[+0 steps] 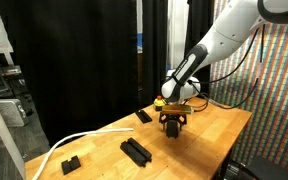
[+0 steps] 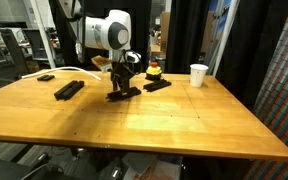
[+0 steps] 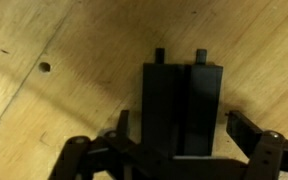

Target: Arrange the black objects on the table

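My gripper should close on the block now, because its fingers reach down beside the long sides of the black grooved block point(image 1: 172, 130) point(image 3: 182, 105), close to the table.
My gripper point(image 3: 184, 135) stands open low over the table point(image 2: 164, 130), with a black grooved block point(image 3: 182, 105) between its fingers point(image 3: 246, 130). A gap shows on each side of the block, so nothing grips it. In the exterior views the gripper point(image 1: 171, 122) point(image 2: 122, 85) hangs just over that piece point(image 2: 124, 93). Other black objects lie apart: a flat slab point(image 1: 144, 116) point(image 2: 157, 85) close by, a grooved bar point(image 1: 135, 151) point(image 2: 69, 89) and a small blocky piece point(image 1: 71, 163) point(image 2: 46, 77).
A yellow-and-red button point(image 1: 160, 101) point(image 2: 154, 70) sits just behind the gripper. A white hose point(image 1: 64, 148) curves along one table end. A white cup point(image 2: 198, 75) stands near the far edge. Black curtains hang behind.
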{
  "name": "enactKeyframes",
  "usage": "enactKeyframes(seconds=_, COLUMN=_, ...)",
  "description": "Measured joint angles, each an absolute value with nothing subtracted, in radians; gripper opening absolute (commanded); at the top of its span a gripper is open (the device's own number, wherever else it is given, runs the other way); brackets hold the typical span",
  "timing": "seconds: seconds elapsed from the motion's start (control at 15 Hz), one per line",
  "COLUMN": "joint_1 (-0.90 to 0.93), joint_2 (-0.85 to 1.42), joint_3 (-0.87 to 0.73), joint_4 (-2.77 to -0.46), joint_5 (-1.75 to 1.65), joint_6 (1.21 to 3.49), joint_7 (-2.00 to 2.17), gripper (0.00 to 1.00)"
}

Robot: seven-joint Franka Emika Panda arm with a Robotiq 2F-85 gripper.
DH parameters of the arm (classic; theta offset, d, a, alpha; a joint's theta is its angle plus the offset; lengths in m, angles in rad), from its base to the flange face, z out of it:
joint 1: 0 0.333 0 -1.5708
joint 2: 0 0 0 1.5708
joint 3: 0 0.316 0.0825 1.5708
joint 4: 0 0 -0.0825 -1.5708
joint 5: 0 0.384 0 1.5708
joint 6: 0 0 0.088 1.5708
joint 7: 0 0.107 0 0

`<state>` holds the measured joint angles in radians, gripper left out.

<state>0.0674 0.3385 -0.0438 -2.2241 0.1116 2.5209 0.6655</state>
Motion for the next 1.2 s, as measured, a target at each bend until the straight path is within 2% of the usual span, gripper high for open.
enactKeyframes(seconds=0.2, joint_1=0.072, joint_2=0.340, joint_3=-0.045, joint_4=-2.224, joint_5=0.105, joint_6=2.521, joint_7=0.672, gripper=0.50)
enactKeyframes(seconds=0.27, joint_1=0.075, joint_2=0.341, joint_3=-0.045, joint_4=-2.224, joint_5=0.102, joint_6=2.521, joint_7=0.676, gripper=0.45)
enactKeyframes(seconds=0.67, joint_1=0.095, joint_2=0.338, joint_3=-0.041, joint_4=-2.222, joint_5=0.092, joint_6=2.508, joint_7=0.682, gripper=0.45)
enactKeyframes(seconds=1.2, joint_1=0.214, joint_2=0.239, joint_3=0.033, joint_4=-2.300, joint_5=0.020, joint_6=2.460, joint_7=0.688, gripper=0.45)
